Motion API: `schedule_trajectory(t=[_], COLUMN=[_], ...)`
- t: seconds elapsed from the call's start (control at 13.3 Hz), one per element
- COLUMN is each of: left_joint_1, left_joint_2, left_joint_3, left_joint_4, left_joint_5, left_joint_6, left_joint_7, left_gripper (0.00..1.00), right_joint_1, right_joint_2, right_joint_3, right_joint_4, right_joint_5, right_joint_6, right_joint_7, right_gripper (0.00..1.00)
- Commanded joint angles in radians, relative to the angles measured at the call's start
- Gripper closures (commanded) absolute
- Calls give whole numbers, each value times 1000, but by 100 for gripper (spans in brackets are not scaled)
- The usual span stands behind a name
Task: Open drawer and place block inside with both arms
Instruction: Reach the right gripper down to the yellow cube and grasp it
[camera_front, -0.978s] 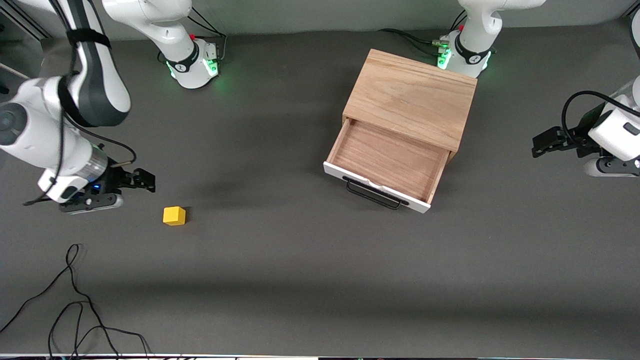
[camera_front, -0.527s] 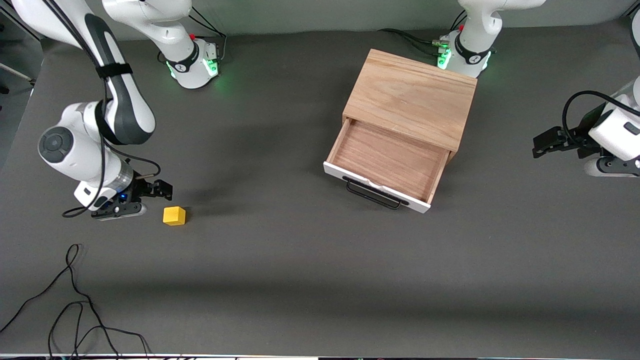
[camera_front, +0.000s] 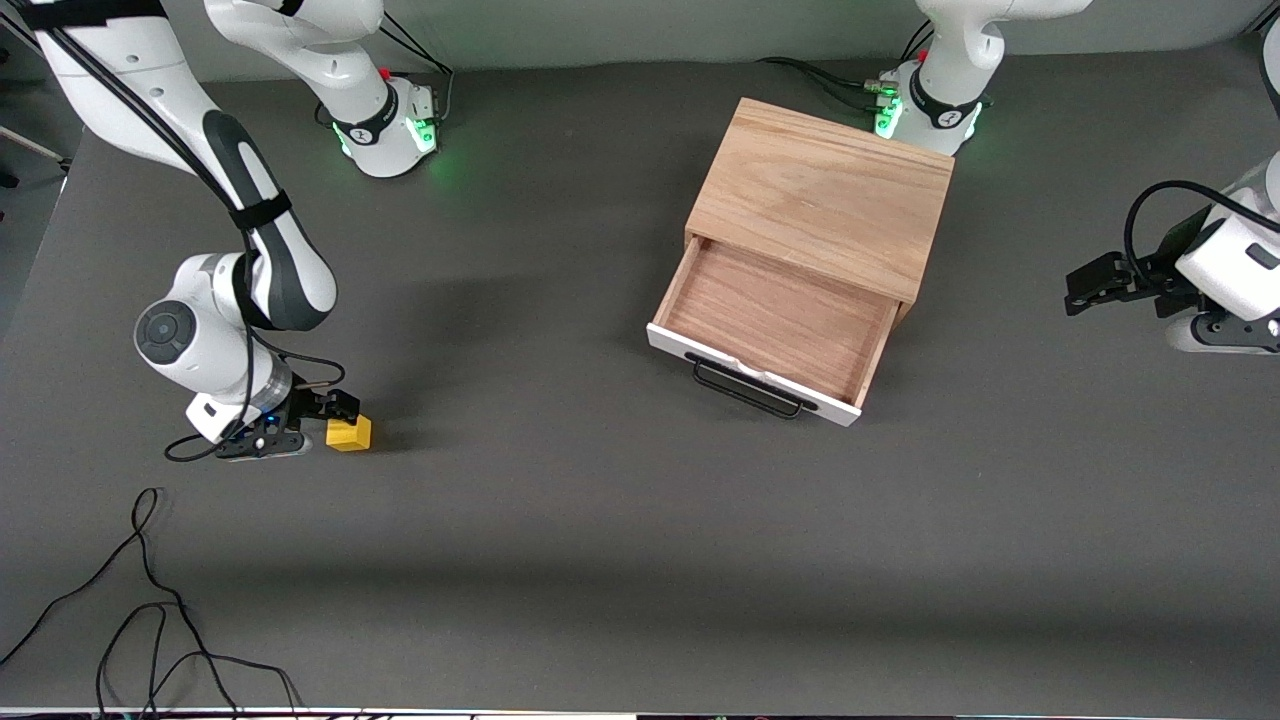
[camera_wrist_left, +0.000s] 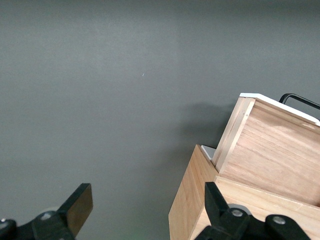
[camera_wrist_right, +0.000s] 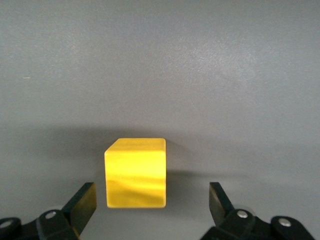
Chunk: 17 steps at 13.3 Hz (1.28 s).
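Observation:
My right gripper next needs to grab the yellow block by its body (camera_front: 349, 433). Then it should place it inside the open drawer (camera_front: 780, 315).
The yellow block (camera_front: 349, 433) sits on the dark table toward the right arm's end. My right gripper (camera_front: 335, 418) is low at the block and open. In the right wrist view the block (camera_wrist_right: 135, 172) lies partly between the open fingers (camera_wrist_right: 84, 202), untouched and closer to one finger. The drawer (camera_front: 780, 315) of the oak cabinet (camera_front: 825, 195) is pulled open, showing an empty wood interior, a white front and a black handle (camera_front: 745, 392). My left gripper (camera_front: 1085, 288) waits open beside the cabinet at the left arm's end. The left wrist view shows the cabinet (camera_wrist_left: 190, 200) and drawer (camera_wrist_left: 270, 150).
A loose black cable (camera_front: 150, 600) lies on the table near the front camera at the right arm's end. The two green-lit arm bases (camera_front: 385, 125) stand along the edge farthest from the front camera.
My right arm has swung in and come down to the block, so the open gripper now sits at it. The left arm, the block and the drawer have not moved.

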<state>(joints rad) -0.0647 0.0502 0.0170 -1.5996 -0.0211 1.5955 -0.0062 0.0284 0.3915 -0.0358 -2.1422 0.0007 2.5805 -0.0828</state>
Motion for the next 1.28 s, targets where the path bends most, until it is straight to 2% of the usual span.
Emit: schedule_trajectory(t=[0.0, 0.3, 0.38, 0.6, 0.68, 0.83, 0.9, 1.2], left_joint_1=[2, 2, 2, 2, 3, 2, 2, 0], left_joint_2=[-29, -30, -32, -33, -32, -33, -30, -23], left_joint_3=[-3, -2, -2, -2, 0, 1, 1, 1], left_joint_4=[-25, -22, -23, -23, -23, -23, -20, -7], left_joint_5=[12, 12, 13, 13, 13, 13, 13, 13], left_joint_6=[3, 1, -2, -5, -6, -12, -14, -12], left_joint_7=[18, 20, 23, 43, 66, 74, 63, 63], left_gripper=[0, 0, 0, 0, 0, 0, 0, 0], right_joint_1=[2, 5, 7, 10, 12, 12, 12, 15], right_joint_2=[30, 33, 33, 27, 27, 24, 21, -13], right_joint_3=[0, 0, 0, 2, 5, 8, 8, 8], right_joint_4=[-16, -21, -21, -15, -12, 1, 16, 149], right_joint_5=[4, 4, 4, 2, 2, 2, 4, 4], right_joint_6=[67, 79, 78, 69, 67, 52, 18, -237], right_joint_7=[11, 12, 9, 0, 3, 8, 11, 15], right_gripper=[0, 0, 7, 58, 71, 89, 95, 95])
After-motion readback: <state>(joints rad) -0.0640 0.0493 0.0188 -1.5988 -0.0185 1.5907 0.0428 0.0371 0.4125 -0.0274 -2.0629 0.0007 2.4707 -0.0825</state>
